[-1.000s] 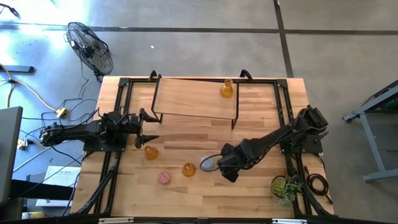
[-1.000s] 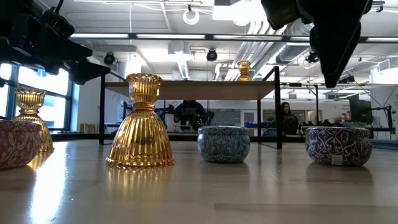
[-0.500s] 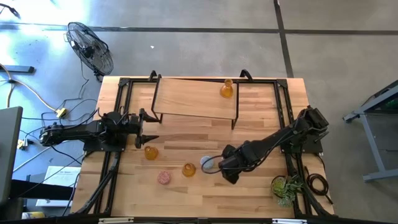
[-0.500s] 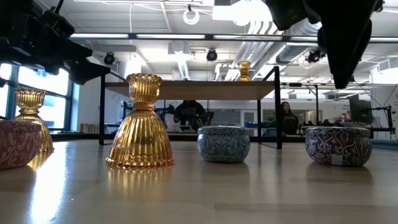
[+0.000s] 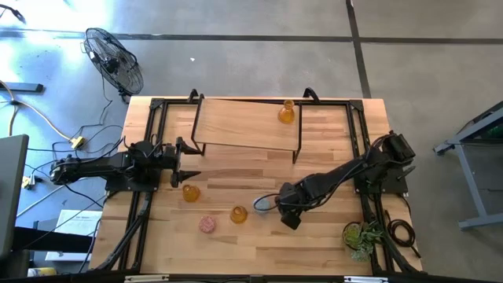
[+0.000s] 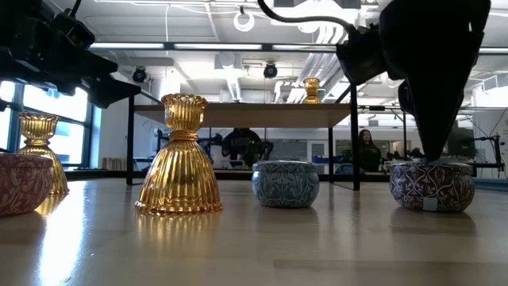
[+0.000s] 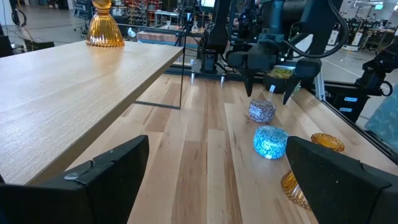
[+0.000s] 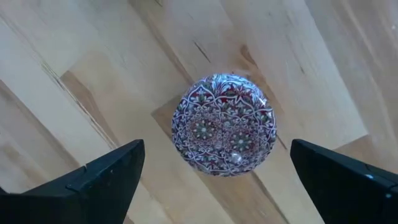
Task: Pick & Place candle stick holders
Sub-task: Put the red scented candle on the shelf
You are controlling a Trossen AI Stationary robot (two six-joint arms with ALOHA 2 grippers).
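Note:
My fingers are above the mauve holder (image 8: 224, 124) and would miss it if I closed now, so my right gripper needs to go lower first and then close on it.
My right gripper (image 5: 284, 211) is open and points down over the mauve patterned round holder (image 8: 224, 124), one finger on each side of it, touching nothing. The holder stands on the table (image 6: 432, 185). A light blue round holder (image 5: 262, 205) stands just left of it. An amber flask-shaped holder (image 5: 239, 214), a pink round one (image 5: 207, 225) and a second amber one (image 5: 191, 192) stand further left. A third amber holder (image 5: 287, 112) stands on the raised shelf. My left gripper (image 5: 191, 161) is open and empty at the table's left.
A raised wooden shelf (image 5: 247, 124) on black legs spans the far middle of the table. A small green potted plant (image 5: 361, 236) stands at the near right corner. Black frame rails run along both table sides. Bare wood lies at the near middle.
My right gripper has come down toward the mauve holder, its fingers still apart; in the low view its fingers now reach the holder's top. The holders have stayed where they were.

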